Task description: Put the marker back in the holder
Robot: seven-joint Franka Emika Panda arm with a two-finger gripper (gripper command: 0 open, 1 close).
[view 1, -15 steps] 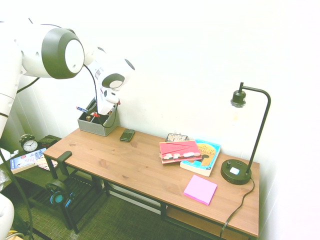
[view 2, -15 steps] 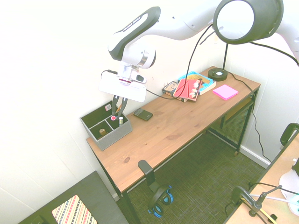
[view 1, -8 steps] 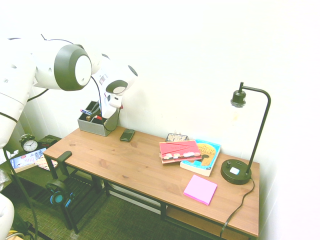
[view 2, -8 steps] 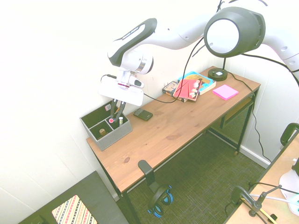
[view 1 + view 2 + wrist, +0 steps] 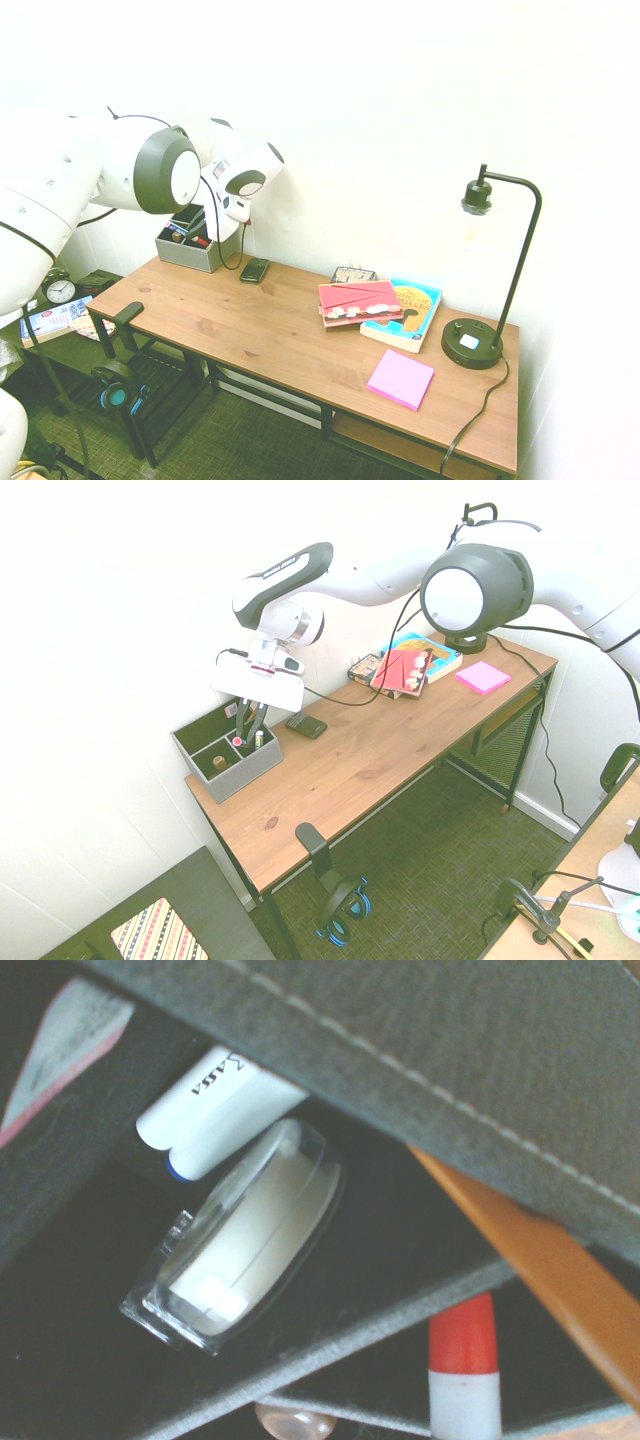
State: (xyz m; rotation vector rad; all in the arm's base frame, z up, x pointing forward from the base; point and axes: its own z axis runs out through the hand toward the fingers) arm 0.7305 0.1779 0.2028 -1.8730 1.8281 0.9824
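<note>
My gripper is ready to open, because the marker's red cap is inside the holder's section [image 5: 251, 742] beside the divider, and the marker would stay in the section.
The grey holder [image 5: 240, 770] stands at the desk's end by the wall, its dark inside split into compartments; it also shows in the first exterior view [image 5: 180, 252]. My gripper [image 5: 248, 725] hangs straight over it, fingers pointing down into its far side, shut on the marker. The marker [image 5: 238, 741] is held roughly level, crosswise in the fingers, with the cap inside a compartment. Close up, the red cap and white barrel of the marker [image 5: 462, 1360] sit just past a felt divider of the holder [image 5: 450, 1080]. My arm does not hide the fingers in the second exterior view.
Inside the holder lie a clear tape roll [image 5: 245, 1235], a white tube [image 5: 215, 1110] and an orange stick [image 5: 540, 1260]. A dark phone [image 5: 306, 725] lies beside the holder. Further along the desk are books [image 5: 360, 302], a pink pad [image 5: 400, 379] and a black lamp [image 5: 475, 345]. The wall is close behind.
The gripper has sunk a little lower over the holder with the marker, so the red cap now sits deeper in the compartment. The arm's elbow has dropped and swung closer.
</note>
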